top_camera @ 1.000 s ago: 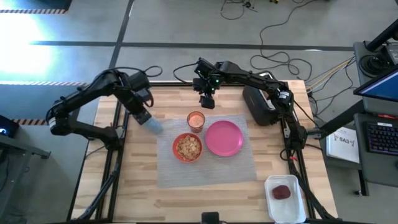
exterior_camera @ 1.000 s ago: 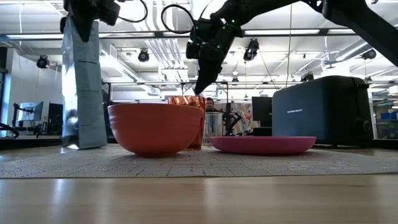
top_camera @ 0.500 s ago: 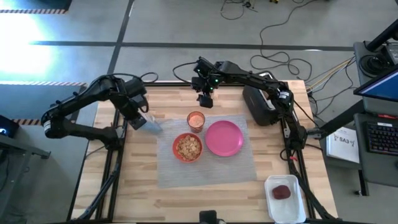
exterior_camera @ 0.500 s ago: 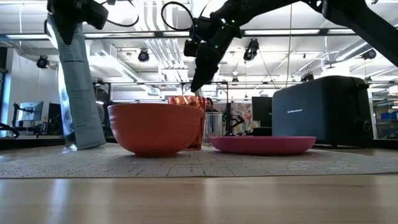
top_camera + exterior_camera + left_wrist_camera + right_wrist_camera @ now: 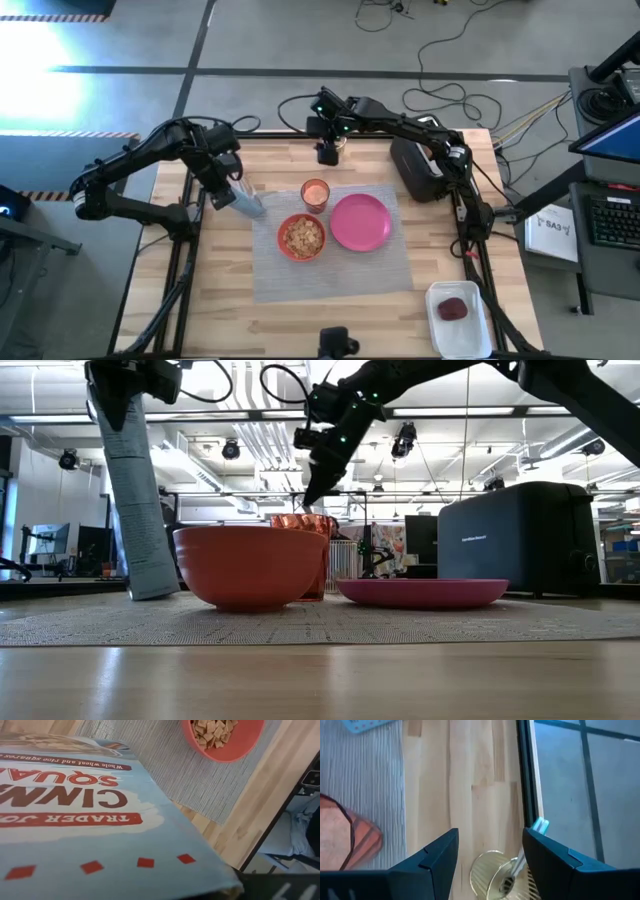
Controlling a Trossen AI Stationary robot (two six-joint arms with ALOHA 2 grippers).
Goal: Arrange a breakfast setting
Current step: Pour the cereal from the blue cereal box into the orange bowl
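I need to keep holding the cereal box with my left gripper and raise the gripper about 2 cm, until the box stands upright, before I let go, because the cereal box's lower corner slants over the placemat edge.
My left gripper (image 5: 222, 178) is shut on a tall light-blue cereal box (image 5: 135, 500), which leans at the left edge of the grey placemat (image 5: 340, 270). On the mat stand a red-orange bowl (image 5: 301, 237) of cereal squares, a small orange cup (image 5: 315, 193) and a pink plate (image 5: 361, 222). My right gripper (image 5: 327, 152) hangs open above the table's far edge, behind the cup, pointing slantwise down. A small round golden cup with light-blue-tipped utensils standing in it shows low between its fingers. My left gripper holds the cereal box by its top end (image 5: 112, 410), coming from above; the box hides the fingers in the wrist view. The box hangs tilted, top toward the table's left, its lower corner (image 5: 152, 590) at table height over the mat's left edge. Whether my right gripper touches the golden cup I cannot tell.
A black toaster (image 5: 418, 168) stands at the far right of the table. A white tray (image 5: 462, 337) at the near right corner holds a small dark-red item (image 5: 452, 309). Bare wood lies along the near edge and the left side.
The cereal box already leaned a second ago and now leans further, its top toward the table's left and its lower end closer to the bowl. My right gripper has tipped, and its fingers have swung away from the cup toward the far edge.
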